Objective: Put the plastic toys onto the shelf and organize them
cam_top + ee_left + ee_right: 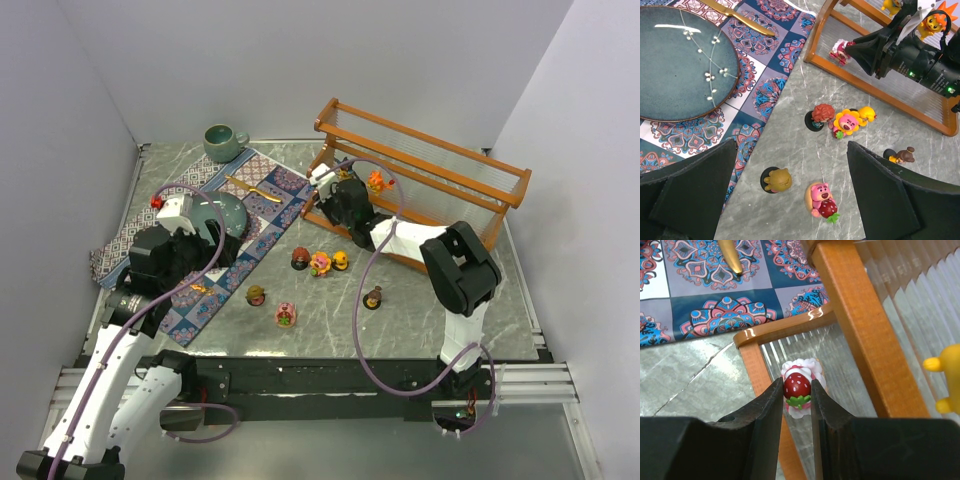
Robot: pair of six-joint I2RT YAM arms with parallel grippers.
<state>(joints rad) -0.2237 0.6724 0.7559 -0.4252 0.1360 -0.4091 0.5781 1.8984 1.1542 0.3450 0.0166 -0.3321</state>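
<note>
My right gripper opens next, since a flat panel lies below the strawberry toy inside the shelf's rails, so the toy would rest on the lowest clear level.
My right gripper (797, 390) is shut on a pink-and-white strawberry toy (798, 382) over the left end of the shelf's (855, 315) lowest clear tier. I cannot tell whether the toy touches the panel. In the top view this gripper (327, 185) is at the shelf (430, 180). An orange toy (376, 181) and a yellow toy (947, 375) stand on the shelf. My left gripper (790, 190) hangs open above an olive bear (777, 180) and a pink bear with a strawberry (822, 199). Red-haired (821, 116), pink flower (847, 122), yellow (867, 114) and brown (901, 156) toys stand on the table.
A patterned cloth mat (250, 215) lies at the left with a teal plate (680, 65) and a gold utensil (737, 17) on it. A green mug (222, 142) stands at the back. Walls close in the table on the left, right and back.
</note>
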